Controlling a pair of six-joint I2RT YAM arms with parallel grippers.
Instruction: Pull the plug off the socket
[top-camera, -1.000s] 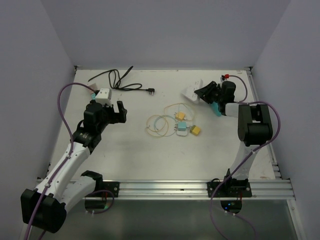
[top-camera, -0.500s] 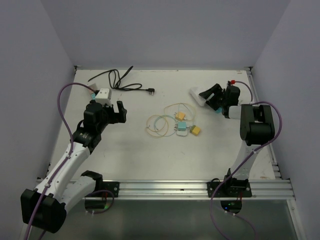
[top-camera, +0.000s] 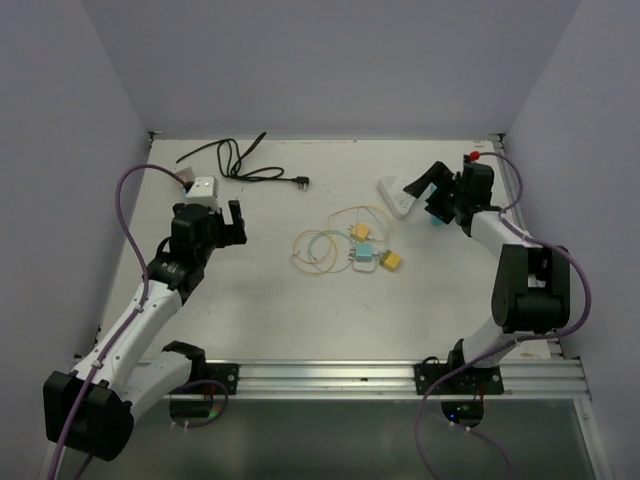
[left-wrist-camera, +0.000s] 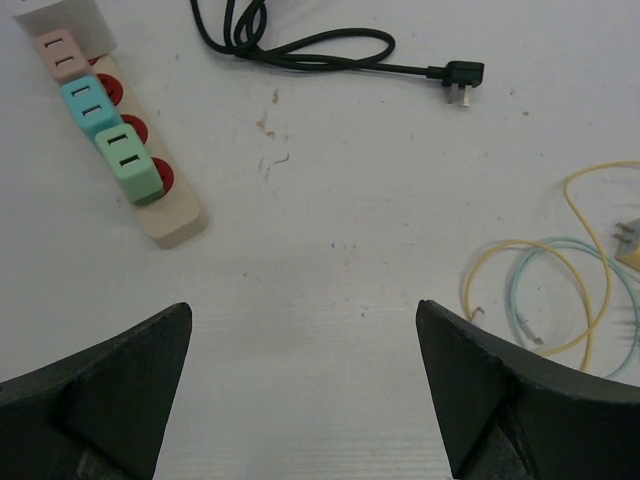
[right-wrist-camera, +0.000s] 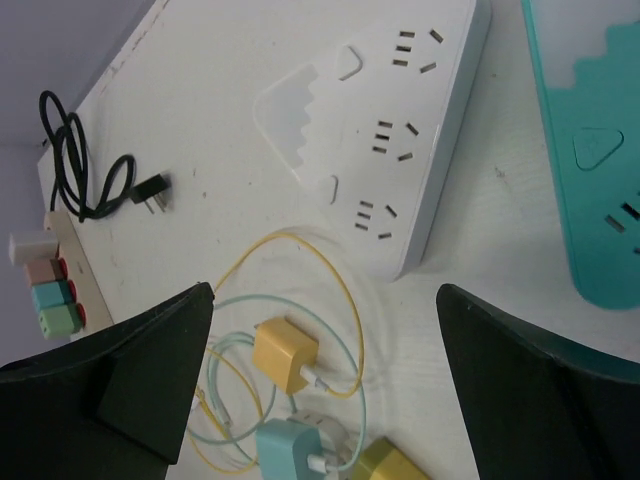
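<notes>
I will next grab the beige power strip (left-wrist-camera: 176, 221) with my left gripper across its sides at its green plug end, so the plugs stay free to pull off.
A beige power strip (left-wrist-camera: 176, 221) lies at the upper left of the left wrist view, with a pink plug (left-wrist-camera: 57, 55), a teal plug (left-wrist-camera: 88, 102) and a green plug (left-wrist-camera: 128, 160) seated in its sockets in a row. My left gripper (left-wrist-camera: 303, 305) hangs open over bare table, nearer than the strip and to its right, touching nothing. In the top view it (top-camera: 215, 216) sits just in front of the strip (top-camera: 203, 187). My right gripper (right-wrist-camera: 322, 287) is open and empty at the back right (top-camera: 433, 195), beside a white power strip (right-wrist-camera: 400, 130).
A coiled black cable (left-wrist-camera: 300, 45) ends in a loose plug (left-wrist-camera: 458, 73) at the back. Yellow and pale green cable loops (top-camera: 315, 250) with a yellow charger (right-wrist-camera: 285, 352), a teal charger (right-wrist-camera: 290, 450) and another yellow one (top-camera: 392, 262) lie mid-table. A teal power strip (right-wrist-camera: 590, 150) lies beside the white one.
My right gripper has opened and let go of the white power strip, then drawn back to the right. The strip now lies flat. The left arm has barely shifted.
</notes>
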